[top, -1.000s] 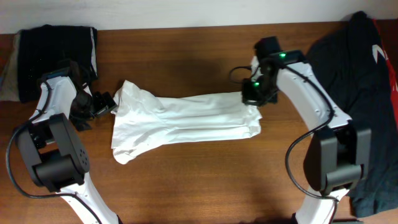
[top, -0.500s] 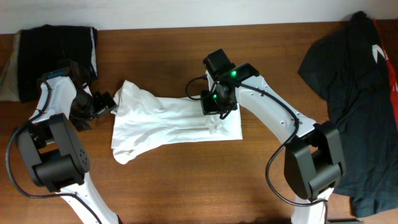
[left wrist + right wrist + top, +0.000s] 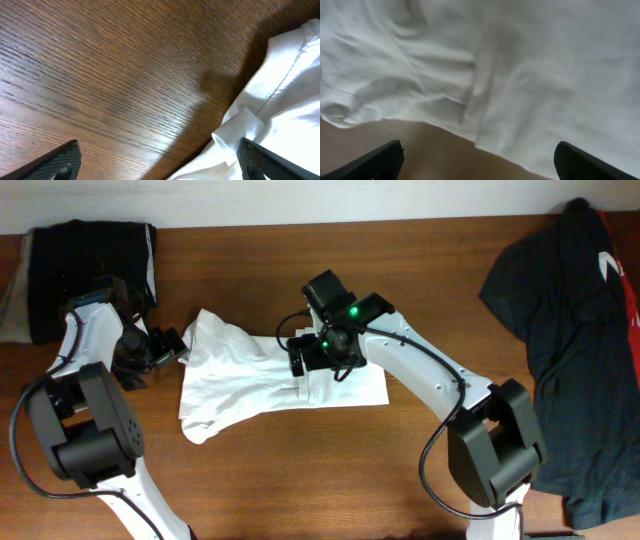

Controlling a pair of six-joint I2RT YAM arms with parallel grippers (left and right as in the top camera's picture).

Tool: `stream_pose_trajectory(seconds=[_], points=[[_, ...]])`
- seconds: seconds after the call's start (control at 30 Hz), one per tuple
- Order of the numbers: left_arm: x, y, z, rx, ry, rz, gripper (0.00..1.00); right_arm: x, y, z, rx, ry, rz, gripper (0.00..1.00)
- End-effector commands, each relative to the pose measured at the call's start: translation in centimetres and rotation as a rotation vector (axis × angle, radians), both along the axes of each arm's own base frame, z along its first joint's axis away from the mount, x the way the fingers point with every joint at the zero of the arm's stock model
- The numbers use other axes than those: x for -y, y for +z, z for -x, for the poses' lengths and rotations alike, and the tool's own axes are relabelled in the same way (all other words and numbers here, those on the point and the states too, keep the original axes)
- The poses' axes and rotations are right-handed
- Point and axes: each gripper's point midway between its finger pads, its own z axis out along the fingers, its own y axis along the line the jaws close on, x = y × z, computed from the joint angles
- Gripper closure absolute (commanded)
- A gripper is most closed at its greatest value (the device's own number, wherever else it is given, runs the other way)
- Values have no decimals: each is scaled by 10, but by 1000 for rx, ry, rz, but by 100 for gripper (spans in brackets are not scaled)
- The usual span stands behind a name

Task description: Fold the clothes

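The white T-shirt (image 3: 240, 385) needs to be gripped next by its rolled edge (image 3: 187, 358) opposite the doubled-back end with my left gripper, to fold that side of the T-shirt over the middle.
The clothes, a white T-shirt (image 3: 240, 385), lie on the table, with the right end doubled back over the middle. My right gripper (image 3: 308, 358) hovers over the folded layer, open, with nothing between its fingers. In the right wrist view white cloth (image 3: 510, 65) fills most of the frame above the open right gripper (image 3: 480, 162). My left gripper (image 3: 168, 345) stands open at the shirt's left edge. In the left wrist view a rolled hem of the shirt (image 3: 280, 100) reaches the right fingertip of the left gripper (image 3: 160, 162); bare wood lies between the jaws.
A black garment with red and white marks (image 3: 570, 330) is draped over the table's right end. A folded black bundle (image 3: 90, 260) sits at the back left, close behind the left arm. The wooden table (image 3: 300, 480) shows bare along the front.
My right gripper carried the shirt's right end leftward over the middle, shortening the shirt, then opened and let go. The left arm has not moved.
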Motion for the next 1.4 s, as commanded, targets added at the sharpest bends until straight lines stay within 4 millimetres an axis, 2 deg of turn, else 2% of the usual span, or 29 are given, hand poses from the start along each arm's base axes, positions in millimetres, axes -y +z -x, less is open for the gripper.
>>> stream_pose_trajectory(seconds=[0.0,0.07,0.17,0.23,0.33,0.37,0.43,0.47,0.53,0.63,0.73,0.87,0.9,0.93,0.97,1.0,1.07,1.13,1.2,1.3,1.37], points=[[-2,15,-4,40,6,-1,1,25,14,-23,8,-65,-4,0],[-2,15,-4,40,6,-1,1,53,18,-38,16,-99,5,2],[-3,15,-6,48,6,-4,1,88,16,-51,15,-137,20,1],[-5,15,-9,61,6,-13,1,131,16,-67,16,-228,32,1],[-6,13,-19,103,-11,-14,1,220,14,-88,30,-426,80,1],[4,11,-25,135,-76,46,1,246,14,-90,25,-485,81,1],[23,9,-30,176,-166,153,0,281,14,-90,20,-562,83,1],[30,3,-32,190,-203,199,1,307,14,-89,17,-621,84,1],[45,-1,-36,225,-263,289,1,338,14,-86,16,-690,85,1],[53,-5,-35,231,-289,342,1,366,14,-81,13,-753,85,1],[56,-9,-21,168,-285,356,1,376,14,-79,12,-777,86,1],[56,-26,-8,92,-291,356,1,376,14,-79,12,-777,86,1],[58,-32,-6,75,-291,363,11,376,14,-79,12,-777,86,1],[61,-37,-4,61,-295,369,32,376,14,-79,12,-777,86,1],[63,-40,-3,53,-299,371,41,376,14,-79,12,-777,86,1],[68,-44,-2,42,-304,376,45,376,14,-79,12,-777,86,1],[77,-47,-4,40,-328,375,46,376,14,-79,12,-777,86,1],[82,-48,-6,45,-343,372,58,376,14,-79,12,-776,86,1],[87,-48,-8,48,-353,370,99,376,14,-79,12,-776,86,1],[80,-50,-8,36,-341,340,99,376,14,-79,12,-776,86,1],[58,-54,-4,-9,-286,251,99,376,14,-79,12,-776,86,1]])
